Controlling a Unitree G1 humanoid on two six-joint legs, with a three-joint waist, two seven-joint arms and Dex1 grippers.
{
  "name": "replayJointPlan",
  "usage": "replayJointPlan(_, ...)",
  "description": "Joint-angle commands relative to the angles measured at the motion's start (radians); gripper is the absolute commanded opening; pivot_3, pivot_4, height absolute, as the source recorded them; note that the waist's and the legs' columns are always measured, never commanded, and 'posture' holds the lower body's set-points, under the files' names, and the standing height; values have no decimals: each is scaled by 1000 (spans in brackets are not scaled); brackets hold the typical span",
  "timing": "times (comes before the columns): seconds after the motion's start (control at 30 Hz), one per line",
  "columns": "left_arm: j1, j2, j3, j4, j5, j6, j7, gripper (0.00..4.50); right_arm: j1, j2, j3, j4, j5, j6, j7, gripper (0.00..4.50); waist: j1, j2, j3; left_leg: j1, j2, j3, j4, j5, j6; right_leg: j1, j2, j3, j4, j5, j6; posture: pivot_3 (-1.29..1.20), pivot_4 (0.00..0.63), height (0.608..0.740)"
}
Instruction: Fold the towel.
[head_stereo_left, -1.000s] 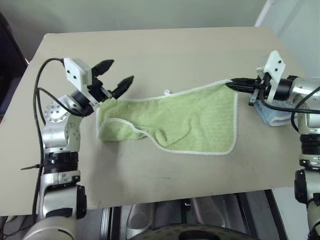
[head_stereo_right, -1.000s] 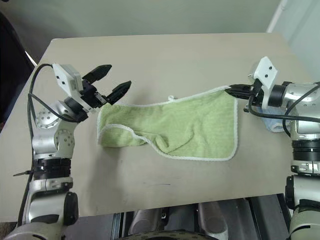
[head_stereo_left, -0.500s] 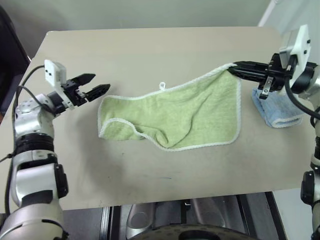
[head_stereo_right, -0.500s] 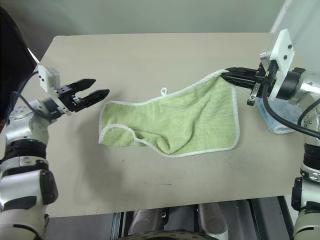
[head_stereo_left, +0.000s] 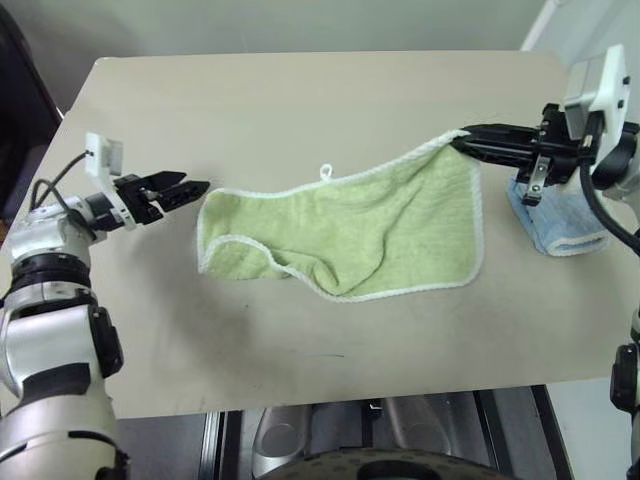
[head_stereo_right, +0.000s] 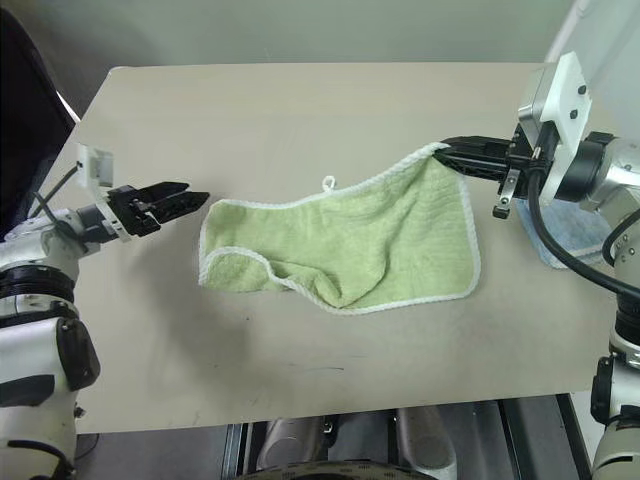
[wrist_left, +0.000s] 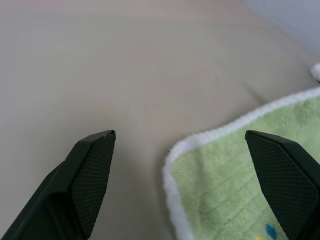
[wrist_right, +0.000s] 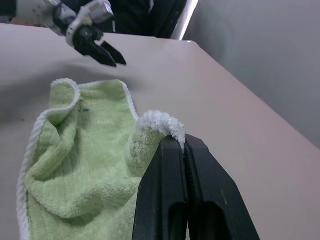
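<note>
My left gripper is to pick up the towel next by its white-edged corner (head_stereo_left: 207, 197), because the hem stands out there. The towel's middle (head_stereo_left: 335, 255) lies slack and rumpled.
The light green towel (head_stereo_left: 340, 230) lies rumpled on the table, its near left part folded over on top, with a white loop (head_stereo_left: 325, 171) on its far edge. My right gripper (head_stereo_left: 460, 138) is shut on the towel's far right corner (wrist_right: 160, 122) and holds it lifted off the table. My left gripper (head_stereo_left: 200, 186) hovers open just left of the towel's left edge, touching nothing. In the left wrist view the towel's white-edged corner (wrist_left: 220, 170) lies between the open fingers (wrist_left: 90, 165). A small dark mark (wrist_right: 86, 110) shows on the cloth.
A smaller light blue towel (head_stereo_left: 560, 220) lies folded at the table's right edge, under my right arm. The beige table (head_stereo_left: 300, 100) is bare beyond and in front of the green towel. Its front edge runs well in front of the towel.
My left gripper has drawn back to the left off the towel's edge and rolled. My right gripper has raised the held corner and pulled it back a little.
</note>
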Motion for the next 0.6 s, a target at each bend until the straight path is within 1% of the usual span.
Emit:
replayJointPlan(0.03,-30,-14,-5,21,21,23,-7,4500,-34,-31,-23,-49,36,10,-8,18,0,0,0,0,0,0,0,0,0,0,0,0,0,0,0,0,150,703)
replayJointPlan(0.17,-32,-35,-48,46,76,52,12,4500,-35,-43,-24,-59,46,16,-11,18,0,0,0,0,0,0,0,1,0,0,0,0,0,0,1,0,150,703)
replayJointPlan(0.33,-74,-45,-30,83,78,113,54,4500,-26,-54,-32,-67,57,17,-15,18,2,0,0,0,0,0,1,2,1,1,0,0,0,0,1,0,150,703)
replayJointPlan(0.5,-116,-56,28,104,40,139,84,4500,-32,-48,-51,-72,92,33,-37,18,2,-1,0,0,-1,0,1,3,1,1,0,0,0,1,2,0,150,703)
replayJointPlan(0.6,-124,-60,14,101,57,160,35,4500,-32,-58,-56,-75,106,38,-43,18,2,-1,0,0,-1,0,1,3,0,1,0,0,0,1,3,0,150,703)
